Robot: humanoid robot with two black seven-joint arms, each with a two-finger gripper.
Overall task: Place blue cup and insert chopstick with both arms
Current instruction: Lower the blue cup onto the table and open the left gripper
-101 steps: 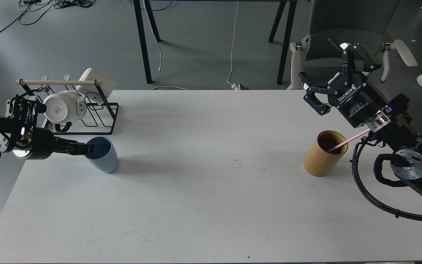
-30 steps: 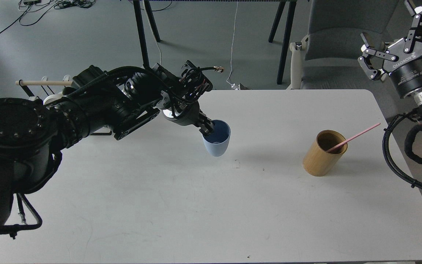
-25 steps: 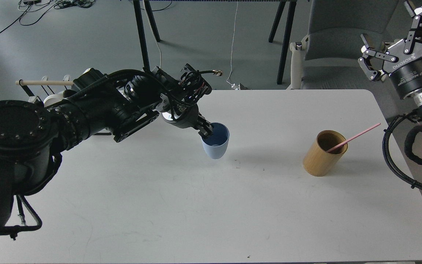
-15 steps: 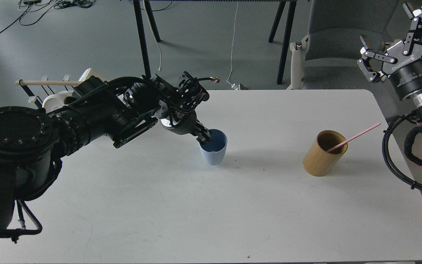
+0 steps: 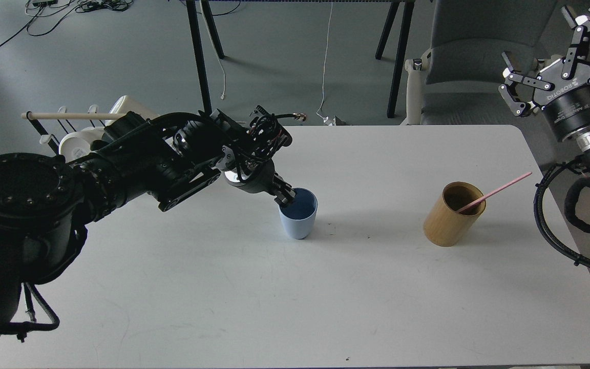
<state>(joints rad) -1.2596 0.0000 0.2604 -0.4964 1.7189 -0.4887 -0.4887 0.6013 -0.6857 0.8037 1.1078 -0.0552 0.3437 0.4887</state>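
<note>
I will next pick up the pink chopstick by its upper end [image 5: 523, 178] with my right gripper. The chopstick's lower end then stays free to slide into the blue cup [image 5: 298, 215].
The pale blue cup [image 5: 298, 215] stands upright on the white table [image 5: 295, 287] near its middle. My left gripper [image 5: 286, 196] is shut on the cup's left rim, one finger inside it. The pink chopstick [image 5: 494, 192] leans in a tan wooden cylinder [image 5: 452, 215] at the right, its top end pointing up and right. My right gripper [image 5: 551, 56] is open and empty, raised above the table's far right corner, well apart from the chopstick.
A black wire rack with white mugs [image 5: 82, 141] stands at the far left, mostly behind my left arm. A grey chair [image 5: 474, 46] and dark table legs [image 5: 197, 51] stand beyond the far edge. My right arm's cables [image 5: 556, 241] hang off the right edge.
My left arm carried the blue cup from beside the rack to the table's middle and lowered it onto the surface. My right gripper rose up and right, off the chopstick, staying open.
</note>
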